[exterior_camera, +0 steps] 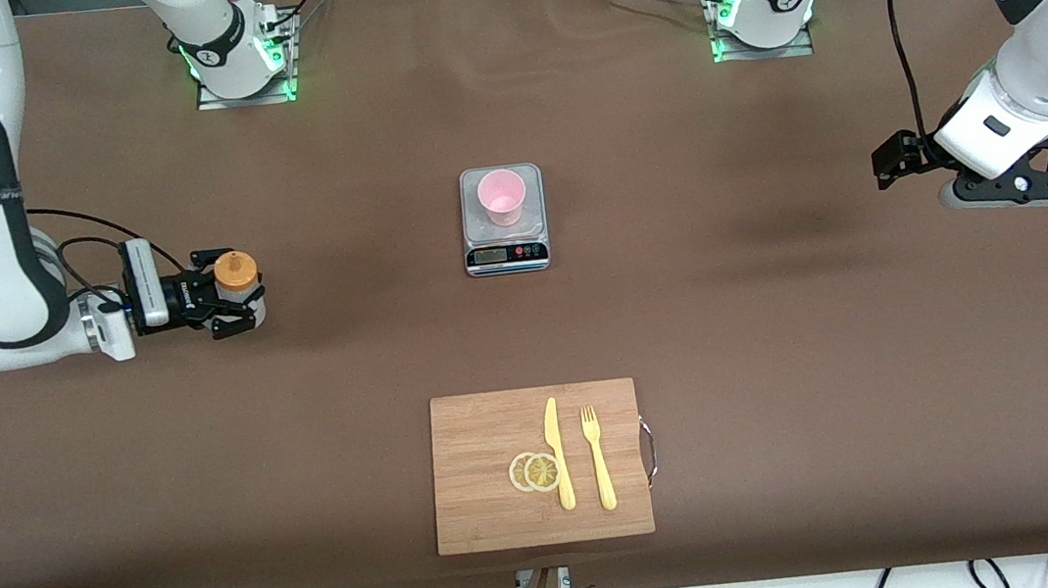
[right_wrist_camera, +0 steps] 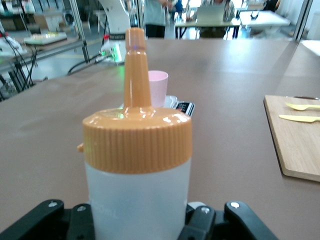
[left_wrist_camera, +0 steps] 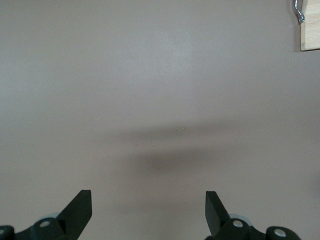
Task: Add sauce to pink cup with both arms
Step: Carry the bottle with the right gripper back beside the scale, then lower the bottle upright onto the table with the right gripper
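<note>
My right gripper should keep holding the bottle and lower it about 8 cm first, then let go. The sauce bottle's lower edge (exterior_camera: 253, 317) hangs above the brown table, so the bottle would fall if I opened now.
The sauce bottle (exterior_camera: 237, 273), whitish with an orange nozzle cap, hangs in the air above the right arm's end of the table. My right gripper (exterior_camera: 233, 297) is shut on its body. In the right wrist view the sauce bottle (right_wrist_camera: 137, 175) fills the space between the black fingers of the right gripper (right_wrist_camera: 137, 220). The pink cup (exterior_camera: 502, 196) stands on a silver scale (exterior_camera: 507, 254) at the table's middle, and the pink cup (right_wrist_camera: 159, 87) also shows past the nozzle. My left gripper (exterior_camera: 896, 161) hangs open over bare table at the left arm's end. The left gripper (left_wrist_camera: 148, 200) holds nothing.
A wooden cutting board (exterior_camera: 471, 438) lies nearer the front camera than the scale. It carries a yellow knife (exterior_camera: 558, 453), a yellow fork (exterior_camera: 598, 458) and two lemon slices (exterior_camera: 534, 471). Brown table stretches between bottle and scale.
</note>
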### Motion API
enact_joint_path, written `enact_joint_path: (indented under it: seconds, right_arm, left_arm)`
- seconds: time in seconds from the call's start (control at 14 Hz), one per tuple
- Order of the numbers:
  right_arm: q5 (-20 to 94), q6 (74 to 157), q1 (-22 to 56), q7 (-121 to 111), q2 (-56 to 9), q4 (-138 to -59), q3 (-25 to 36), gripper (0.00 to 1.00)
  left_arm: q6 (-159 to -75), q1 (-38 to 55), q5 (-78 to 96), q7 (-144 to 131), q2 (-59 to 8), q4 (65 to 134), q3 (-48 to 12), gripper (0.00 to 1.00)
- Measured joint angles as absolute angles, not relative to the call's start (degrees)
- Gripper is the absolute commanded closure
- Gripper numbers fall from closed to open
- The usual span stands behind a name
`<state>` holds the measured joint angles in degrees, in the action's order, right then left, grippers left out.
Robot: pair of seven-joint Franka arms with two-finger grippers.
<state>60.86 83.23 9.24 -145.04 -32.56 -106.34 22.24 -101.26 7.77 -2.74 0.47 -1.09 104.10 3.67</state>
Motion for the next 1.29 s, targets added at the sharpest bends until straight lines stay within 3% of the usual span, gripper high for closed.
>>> enact_joint_path:
  seconds: [0.43,1.29]
  right_arm:
    - [64.17,75.81,5.72,-151.83,-39.77,-106.43,21.98,1.0]
    - [70.6,69.32,4.71,-156.68,-47.95,-106.37,21.51,1.0]
  left_arm:
    - [-101.26,7.77,-2.74,0.47,-1.09,104.1,3.67,0.0]
    - [-101.26,7.77,-2.74,0.47,-1.09,104.1,3.67,0.0]
